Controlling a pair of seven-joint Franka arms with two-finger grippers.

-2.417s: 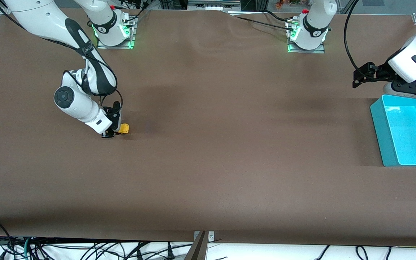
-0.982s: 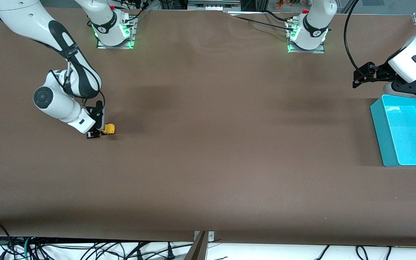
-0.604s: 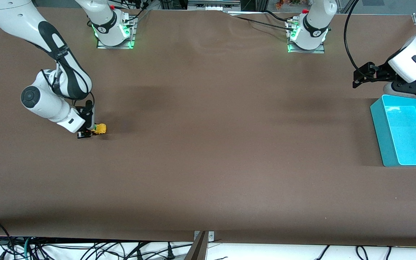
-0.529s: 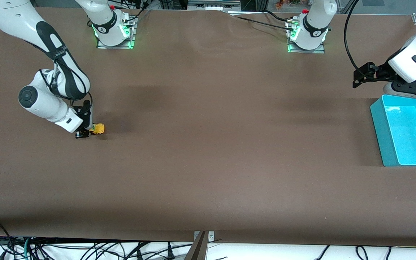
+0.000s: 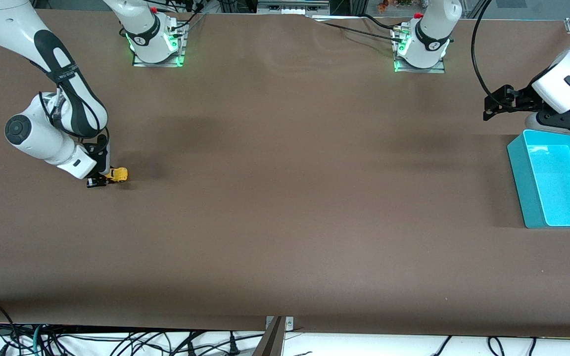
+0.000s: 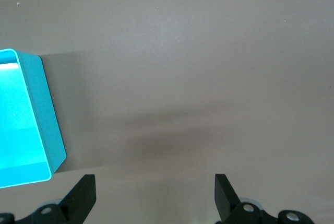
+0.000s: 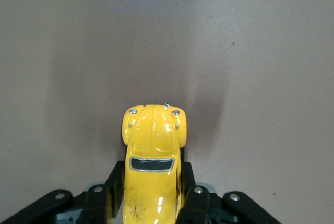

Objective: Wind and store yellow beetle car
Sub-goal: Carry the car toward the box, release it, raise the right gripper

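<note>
My right gripper needs to open now, because the yellow beetle car is low on the tabletop.
The yellow beetle car sits on the brown table at the right arm's end, its rounded nose pointing toward the left arm's end. My right gripper is shut on the car's rear sides, low at the table surface, one black finger on each flank. The left gripper hangs open and still over the table beside the teal bin, nothing between its fingers.
The teal bin stands at the left arm's end of the table, open-topped with nothing inside. Both arm bases stand along the table's edge farthest from the front camera. Cables hang below the near edge.
The right gripper has dragged the yellow car along the table toward the right arm's end, away from the bin. The left arm has stayed put.
</note>
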